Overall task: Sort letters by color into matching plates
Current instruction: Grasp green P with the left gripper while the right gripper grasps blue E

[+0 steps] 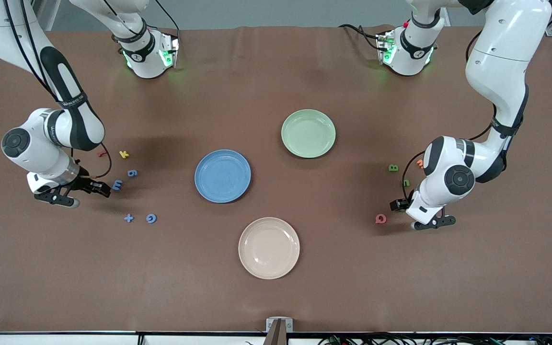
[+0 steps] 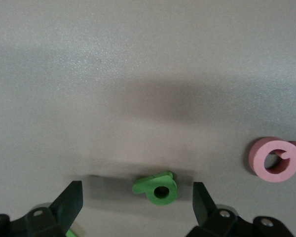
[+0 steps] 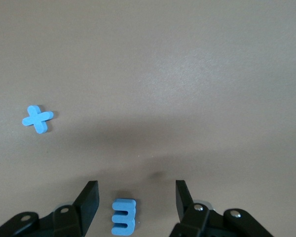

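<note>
My left gripper should close on the green letter now. Its fingers meet their shadow on the tabletop on either side of the letter, so they would hold it.
A blue plate point(image 1: 223, 176) and a pale green plate point(image 1: 308, 133) sit mid-table. Blue letters lie toward the right arm's end: a 3-shaped one point(image 1: 117, 185), a 6 point(image 1: 132, 173), a plus point(image 1: 128, 218) and a round one point(image 1: 151, 218). My right gripper point(image 1: 102, 189) is low and open, and the blue 3 point(image 3: 123, 216) lies untouched between its jaws point(image 3: 136, 187), with the plus point(image 3: 37, 118) farther off. My left gripper point(image 1: 399, 205) is open, its jaws point(image 2: 137, 190) wide apart around a green letter point(image 2: 156, 188) on the table. Green letters point(image 1: 393, 167) point(image 1: 406, 182) lie beside that arm.
A beige plate point(image 1: 269, 247) sits nearest the front camera. A yellow letter point(image 1: 123, 154) and a red one point(image 1: 102, 154) lie by the blue letters. A pink Q point(image 1: 380, 219) point(image 2: 275, 159) and an orange letter point(image 1: 419, 163) lie near the left gripper.
</note>
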{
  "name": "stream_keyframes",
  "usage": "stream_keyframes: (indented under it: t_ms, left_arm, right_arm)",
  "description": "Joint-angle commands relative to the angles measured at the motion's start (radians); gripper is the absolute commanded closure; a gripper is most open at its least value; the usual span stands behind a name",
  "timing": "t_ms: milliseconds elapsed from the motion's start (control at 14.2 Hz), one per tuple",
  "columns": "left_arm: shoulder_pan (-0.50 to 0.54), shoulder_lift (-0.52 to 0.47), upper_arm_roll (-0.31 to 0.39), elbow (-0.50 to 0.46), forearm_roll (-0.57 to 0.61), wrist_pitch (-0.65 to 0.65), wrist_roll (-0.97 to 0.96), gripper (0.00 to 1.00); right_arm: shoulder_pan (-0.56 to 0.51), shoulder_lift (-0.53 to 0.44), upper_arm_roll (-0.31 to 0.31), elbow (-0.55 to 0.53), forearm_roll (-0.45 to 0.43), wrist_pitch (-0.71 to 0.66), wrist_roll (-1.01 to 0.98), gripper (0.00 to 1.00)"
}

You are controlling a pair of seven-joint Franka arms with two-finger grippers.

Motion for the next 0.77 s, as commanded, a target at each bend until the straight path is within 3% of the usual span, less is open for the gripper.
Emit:
stream_keyframes:
  t_ms: [0, 491, 702]
  left_arm:
    - [-0.002, 0.001, -0.005, 0.0, 0.009, 0.011, -0.025, 0.02]
    - [0.001, 0.019, -0.006, 0.0, 0.008, 0.033, -0.033, 0.07]
    - [-0.003, 0.027, -0.008, 0.0, 0.008, 0.045, -0.048, 0.19]
  right_arm:
    - [0.017, 0.012, 0.001, -0.022, -0.008, 0.046, 0.028, 0.28]
    - [0.051, 0.032, -0.002, -0.039, -0.009, 0.061, 0.063, 0.28]
    - [0.048, 0.043, -0.006, -0.042, -0.011, 0.061, 0.063, 0.28]
